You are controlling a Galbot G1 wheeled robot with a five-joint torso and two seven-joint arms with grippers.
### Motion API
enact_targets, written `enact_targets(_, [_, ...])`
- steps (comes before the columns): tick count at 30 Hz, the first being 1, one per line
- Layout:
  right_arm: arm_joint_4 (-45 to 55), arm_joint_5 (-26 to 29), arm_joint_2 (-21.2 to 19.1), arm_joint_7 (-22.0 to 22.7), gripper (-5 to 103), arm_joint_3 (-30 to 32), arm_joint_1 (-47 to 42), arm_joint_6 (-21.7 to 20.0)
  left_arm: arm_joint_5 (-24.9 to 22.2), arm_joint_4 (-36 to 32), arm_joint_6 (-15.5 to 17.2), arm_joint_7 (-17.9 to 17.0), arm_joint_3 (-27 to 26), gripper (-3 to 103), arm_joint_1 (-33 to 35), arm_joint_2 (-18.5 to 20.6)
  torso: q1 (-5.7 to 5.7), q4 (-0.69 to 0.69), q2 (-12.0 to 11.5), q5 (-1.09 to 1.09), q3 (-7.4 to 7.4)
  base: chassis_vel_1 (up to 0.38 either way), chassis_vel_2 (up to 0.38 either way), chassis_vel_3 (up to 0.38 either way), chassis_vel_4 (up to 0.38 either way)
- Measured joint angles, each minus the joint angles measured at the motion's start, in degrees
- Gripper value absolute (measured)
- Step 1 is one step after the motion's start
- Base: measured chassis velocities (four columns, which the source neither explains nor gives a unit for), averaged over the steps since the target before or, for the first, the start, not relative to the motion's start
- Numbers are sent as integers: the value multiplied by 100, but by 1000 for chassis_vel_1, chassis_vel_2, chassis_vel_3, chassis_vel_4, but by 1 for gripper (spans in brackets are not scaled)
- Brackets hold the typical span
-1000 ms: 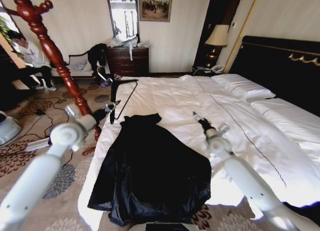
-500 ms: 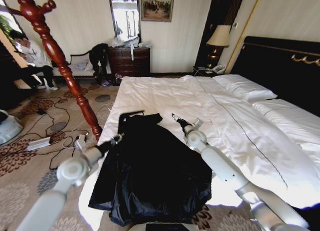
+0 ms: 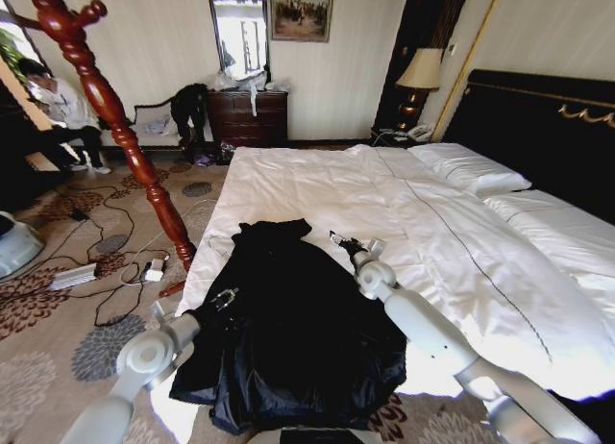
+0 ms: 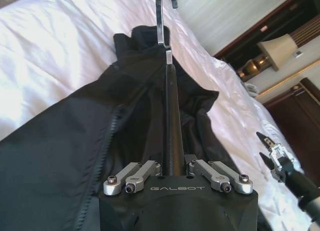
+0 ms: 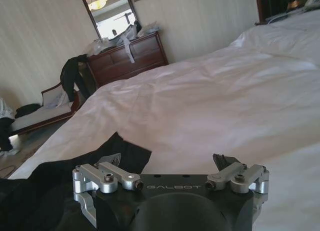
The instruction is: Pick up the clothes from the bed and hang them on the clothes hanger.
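Note:
The garment lies spread over the bed (image 3: 461,233) with its front open, so my right gripper should grab it by its open front edge (image 3: 302,228), below the collar, next.
The clothes (image 3: 298,319), a long black garment, lie spread on the near left part of the bed (image 3: 461,233), collar toward the far wall. My left gripper (image 3: 224,297) hovers above the garment's left edge, shut on a black clothes hanger with a metal hook (image 4: 161,21) that it holds over the cloth (image 4: 75,141). In the left wrist view the gripper (image 4: 172,168) clamps the clothes hanger, seen edge-on. My right gripper (image 3: 342,240) hovers open just right of the collar, also seen open as the right gripper (image 5: 167,163) over white sheet, with black cloth (image 5: 45,191) beside it. The coat rack (image 3: 106,108), a reddish-brown stand, leans at the left.
A dark dresser with a mirror (image 3: 248,117) stands at the far wall. A lamp (image 3: 418,74) sits by the black headboard (image 3: 538,127). Cables and a power strip (image 3: 96,261) lie on the patterned carpet to the left of the stand.
My left arm has come down from a raised pose, bringing the clothes hanger onto the garment. My right gripper moved left and nearer to the collar.

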Motion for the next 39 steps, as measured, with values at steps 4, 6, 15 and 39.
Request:
enact_targets(4, [306,937,144,447,100,-101,54,-395,228,-8,-17,47,-37,18,84,-136,0,1,0,-2,0,0,0,0,0])
enact_targets(6, [376,1088,228,531,100,-161,95,-505,297,-10,-25,66,-68,18,94,-170,-1,1,1,-2,0,0,0,0,0])
enact_targets(15, [-39,1553,993,806,100,-760,688,-1030,446,62,-78,148,-321,18,-24,-242,0,4,0,-2,1,0,0,0,0])
enact_targets(39, [-754,1139,1166,1235,84,-746,806,-1216,587,-50,-31,161,-132,18,-111,-185,0,-1,0,0,1,0,0,0,0])
